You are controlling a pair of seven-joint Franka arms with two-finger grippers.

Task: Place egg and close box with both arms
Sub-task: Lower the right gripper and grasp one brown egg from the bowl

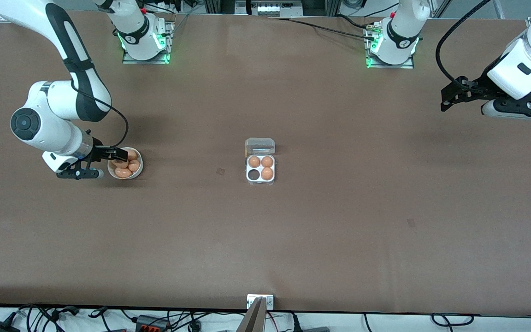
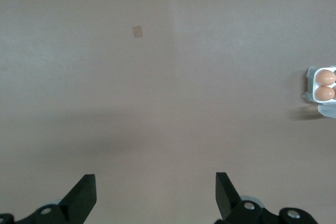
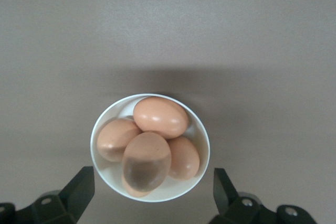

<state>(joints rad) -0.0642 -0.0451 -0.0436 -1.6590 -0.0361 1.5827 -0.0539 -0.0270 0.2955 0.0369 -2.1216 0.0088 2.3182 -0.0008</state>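
Note:
The box has an empty cell. My right gripper should next grab the top egg by its rounded sides to fill that cell.
The box [image 1: 261, 182] sits mid-table, its clear lid [image 1: 260, 146] open and lying flat. Three orange-brown eggs fill its cells, and one cell [image 1: 252, 174] is empty. Several more eggs [image 1: 123, 172] lie in a round white bowl [image 1: 139, 169] toward the right arm's end. My right gripper [image 1: 119, 154] hovers open and empty over the bowl. In the right wrist view the bowl [image 3: 107, 177] and its top egg [image 3: 160, 116] lie ahead of the open right gripper [image 3: 151, 191]. My left gripper [image 1: 445, 99] waits open and empty, high over the left arm's end. The left wrist view shows its fingers [image 2: 84, 195] spread and the box [image 2: 311, 83] at the frame's edge.
Bare brown table lies between the bowl and the box. Two small tape marks [image 1: 220, 171] [image 1: 411, 222] are stuck to the tabletop. A metal bracket [image 1: 260, 302] sits at the table edge nearest the front camera.

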